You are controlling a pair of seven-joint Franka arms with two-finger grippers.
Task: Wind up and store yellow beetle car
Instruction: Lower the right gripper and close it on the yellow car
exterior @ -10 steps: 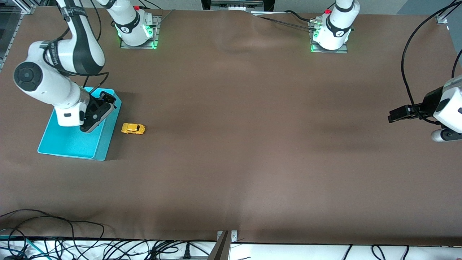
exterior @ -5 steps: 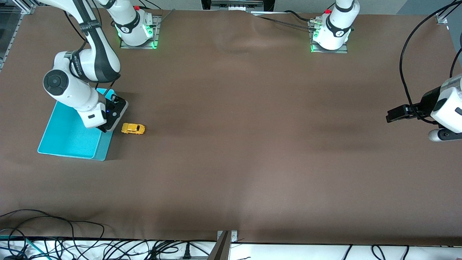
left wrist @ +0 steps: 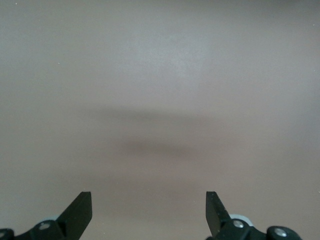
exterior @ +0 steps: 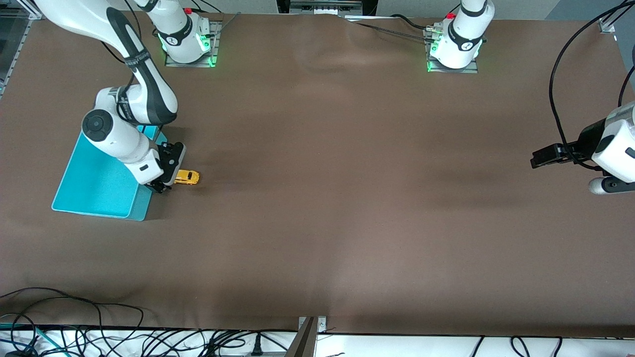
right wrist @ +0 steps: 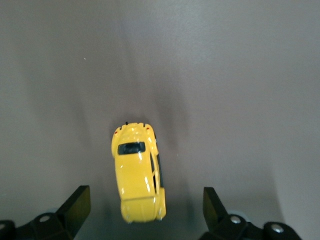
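My right gripper's fingers are above the yellow car's roof and short of it, so it isn't time to close yet. I need to first lower my right gripper toward the roof.
The yellow beetle car stands on the brown table beside the turquoise bin, toward the right arm's end. In the right wrist view the car lies on its wheels, its near end level with the open fingertips. My right gripper is open and hangs over the table at the car's bin-side end, not touching it. My left gripper is open and empty, up in the air over the left arm's end of the table, waiting. Its wrist view shows only bare table between the fingertips.
The turquoise bin is open and holds nothing that I can see; the right arm covers part of it. Both arm bases stand along the table's farther edge. Cables lie along the nearer edge.
My right arm has swung from over the bin to the car, lowering its open gripper to the car's bin-side end. The car has not moved. The left arm is nearly still.
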